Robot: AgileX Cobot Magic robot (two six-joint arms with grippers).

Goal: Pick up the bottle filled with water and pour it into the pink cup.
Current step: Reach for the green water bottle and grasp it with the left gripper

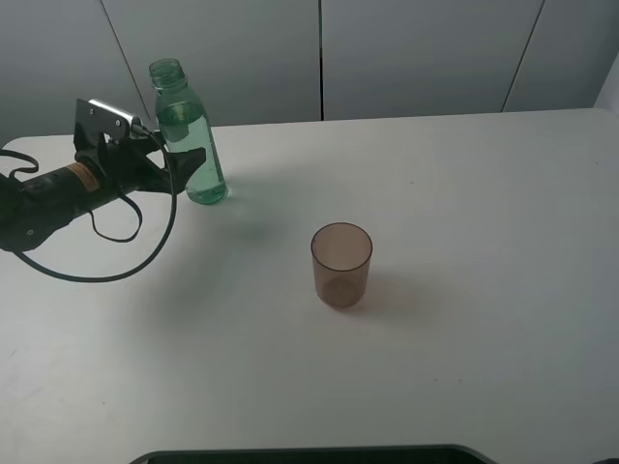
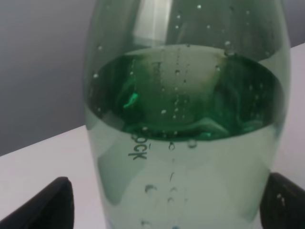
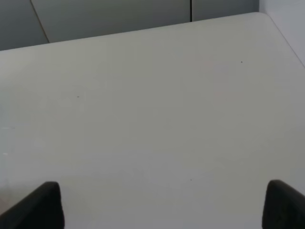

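My left gripper's fingers are only partway across the bottle's lower body (image 1: 209, 178), short of its far edge (image 1: 221, 166). My left gripper isn't ready to close yet: it needs to move forward first, then close on the bottle.
The bottle (image 1: 189, 135) is green-tinted, uncapped and about half full of water. It stands at the back left of the white table (image 1: 464, 193). My left gripper (image 1: 189, 166) is open around its lower body. In the left wrist view the bottle (image 2: 186, 119) fills the space between the two black fingertips (image 2: 52, 205), with a small gap showing on one side. The pink cup (image 1: 340, 264) stands upright and empty near the table's middle, well to the right of the bottle. My right gripper (image 3: 164, 205) is open and empty over bare table.
A black cable (image 1: 106, 261) loops from the left arm onto the table beside the bottle. Grey wall panels (image 1: 387, 48) stand behind the table's back edge. A dark rim (image 1: 309, 454) runs along the front edge.
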